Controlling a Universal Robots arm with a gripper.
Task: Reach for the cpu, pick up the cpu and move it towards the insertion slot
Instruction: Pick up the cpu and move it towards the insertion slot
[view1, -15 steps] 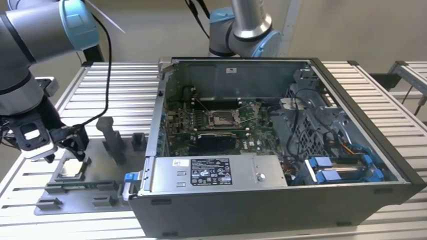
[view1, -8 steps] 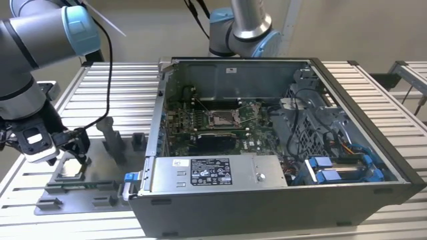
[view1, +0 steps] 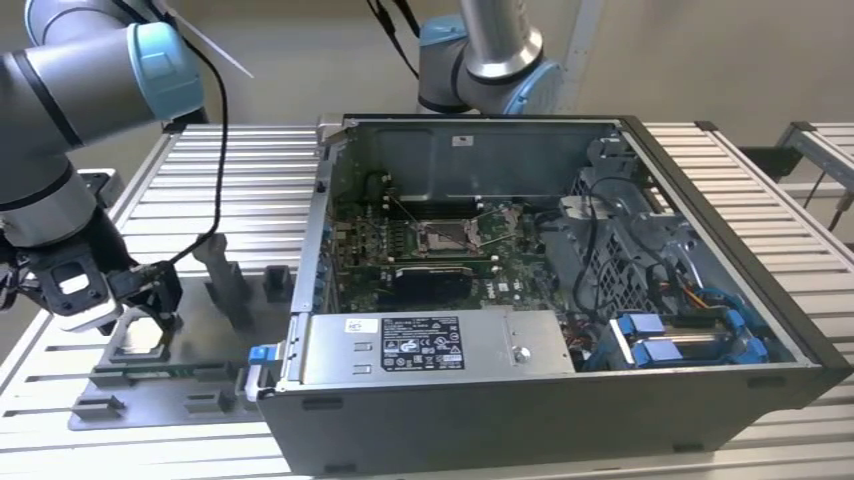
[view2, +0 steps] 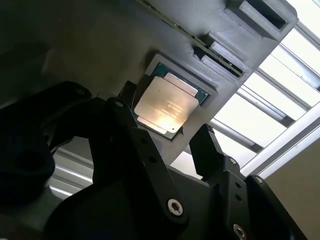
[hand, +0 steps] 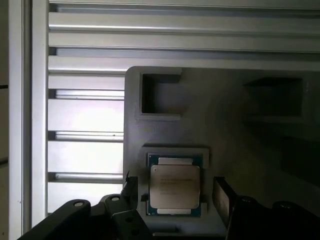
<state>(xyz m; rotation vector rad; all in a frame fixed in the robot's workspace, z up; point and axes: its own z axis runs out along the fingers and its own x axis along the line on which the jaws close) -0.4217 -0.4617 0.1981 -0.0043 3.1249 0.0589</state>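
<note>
My gripper grabs the cpu by its open side edges next, since the pocket's raised sides wrap both ends of the cpu (hand: 175, 186).
The cpu (hand: 175, 186) is a pale silvery square chip with a darker rim. It lies flat in a square pocket of the grey fixture plate (hand: 220, 130), and it is also seen in the second wrist view (view2: 167, 105). My gripper (hand: 176, 194) stands open just above it, one dark finger (hand: 131, 186) on each side and a small gap to the chip's edges. In the exterior view the gripper (view1: 134, 298) hangs low over the fixture plate (view1: 187, 385) at the exterior view's left. The insertion slot (view1: 445, 236) is the socket on the motherboard inside the open computer case.
The open computer case (view1: 561, 400) stands to the exterior view's right of the fixture, its wall close to the plate. Upright grey fixture posts (view1: 224, 285) rise between gripper and case. A second arm (view1: 487, 55) stands behind the case. The ribbed aluminium table (view1: 240, 165) lies underneath.
</note>
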